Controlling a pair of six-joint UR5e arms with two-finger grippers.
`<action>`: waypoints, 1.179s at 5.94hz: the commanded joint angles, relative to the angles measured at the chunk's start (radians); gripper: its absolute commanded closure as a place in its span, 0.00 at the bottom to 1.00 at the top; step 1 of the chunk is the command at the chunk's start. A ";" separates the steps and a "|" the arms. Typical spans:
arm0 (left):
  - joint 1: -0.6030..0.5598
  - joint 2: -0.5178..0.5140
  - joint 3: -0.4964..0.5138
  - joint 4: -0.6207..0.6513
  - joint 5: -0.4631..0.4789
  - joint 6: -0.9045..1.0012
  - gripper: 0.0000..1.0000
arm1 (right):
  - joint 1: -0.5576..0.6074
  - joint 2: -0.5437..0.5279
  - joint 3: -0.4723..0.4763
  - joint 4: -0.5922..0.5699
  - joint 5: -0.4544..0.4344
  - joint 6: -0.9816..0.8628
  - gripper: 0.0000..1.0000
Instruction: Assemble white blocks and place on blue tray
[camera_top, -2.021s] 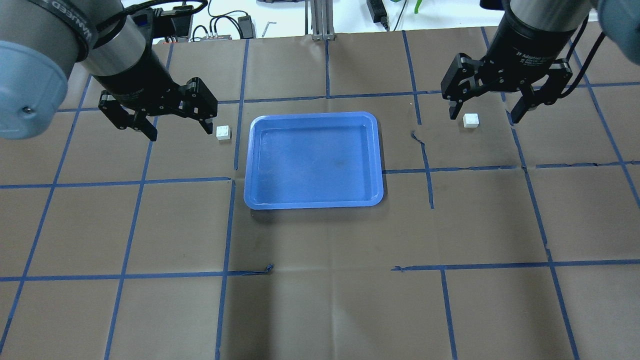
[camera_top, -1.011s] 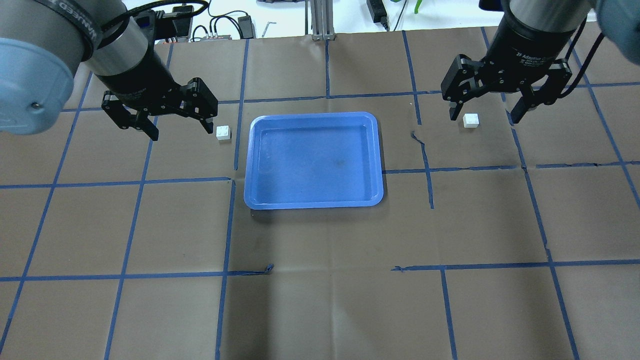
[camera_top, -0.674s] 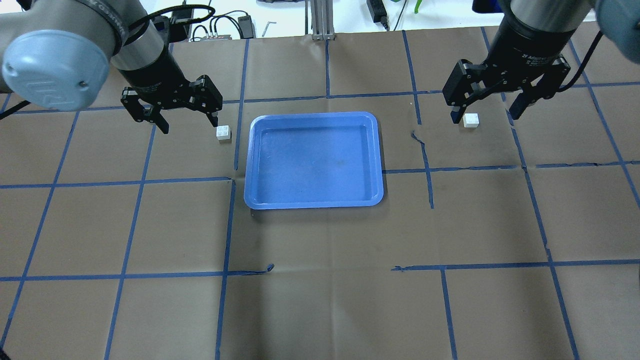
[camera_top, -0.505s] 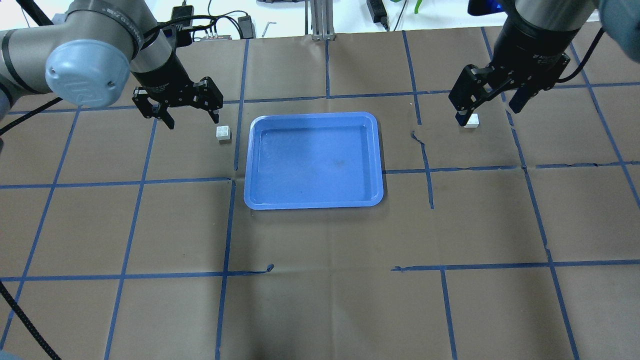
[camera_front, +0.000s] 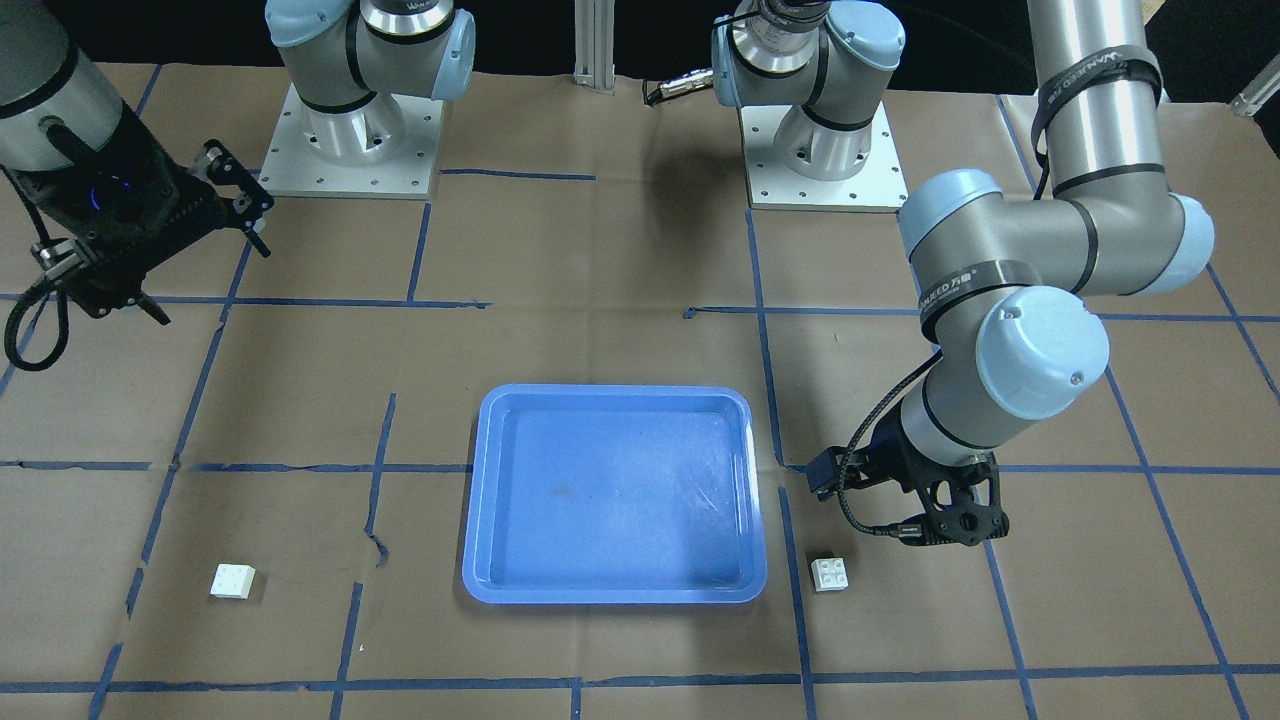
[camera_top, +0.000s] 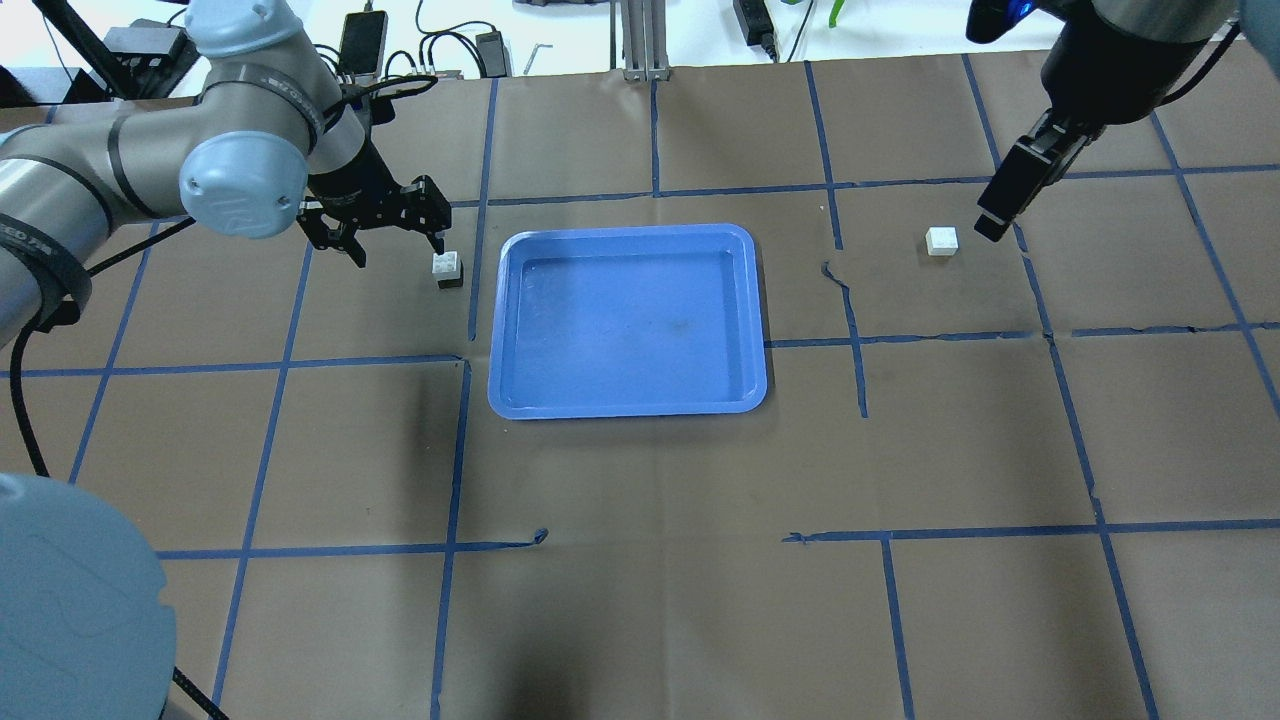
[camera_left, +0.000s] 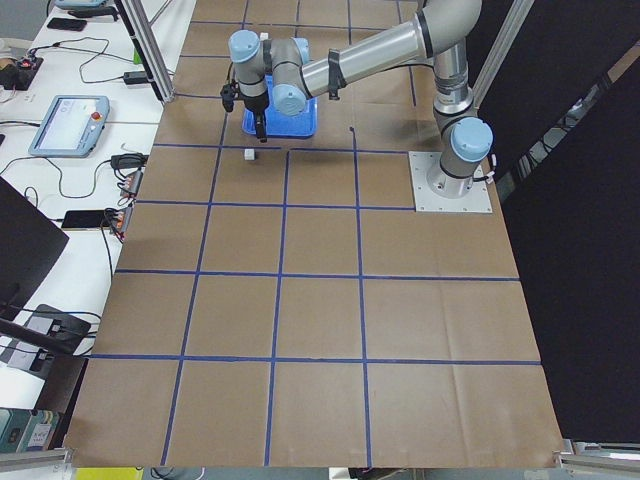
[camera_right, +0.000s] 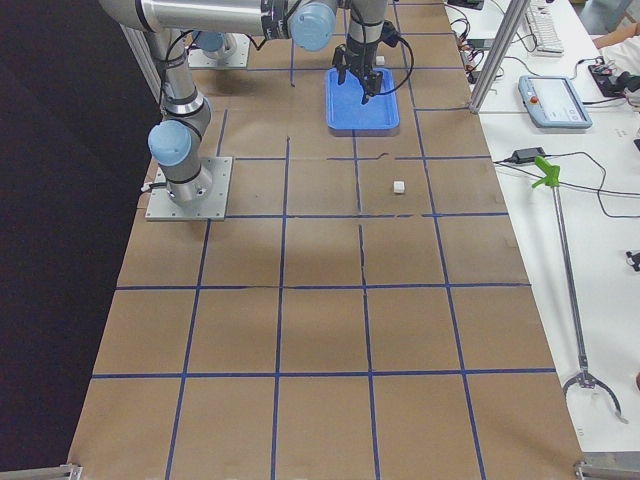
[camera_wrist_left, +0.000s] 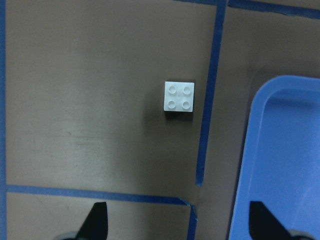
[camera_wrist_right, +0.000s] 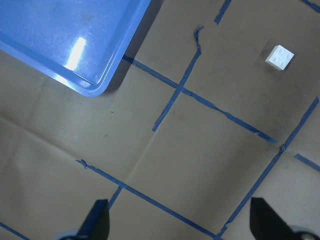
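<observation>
My right gripper grabs the white block by its opposite sides next, since the side that will meet the other white block then stays free for assembling.
The blue tray lies mid-table with nothing in it. One white block sits just off its left rim. My left gripper is open and still well above the table, short of that block and not touching it. The left wrist view shows the block ahead of the open fingertips. The other white block sits right of the tray. My right gripper is open, raised and tilted, well apart from that block. The right wrist view shows this block far off and the tray corner.
Brown paper with blue tape lines covers the table. Cables and power supplies lie beyond the far edge. The two arm bases stand on the robot's side. A post stands at the back middle.
My left gripper came down and shifted right toward its block, still open. My right gripper stayed high and turned, with one finger now to the block's right.
</observation>
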 joint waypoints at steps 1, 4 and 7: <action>-0.004 -0.097 0.013 0.169 0.000 0.019 0.01 | -0.078 0.051 -0.013 -0.055 0.009 -0.417 0.01; -0.004 -0.191 0.011 0.271 0.000 0.029 0.02 | -0.106 0.238 -0.221 -0.082 0.012 -0.787 0.01; -0.007 -0.179 -0.001 0.261 -0.006 0.047 0.64 | -0.141 0.302 -0.221 -0.076 0.178 -0.803 0.00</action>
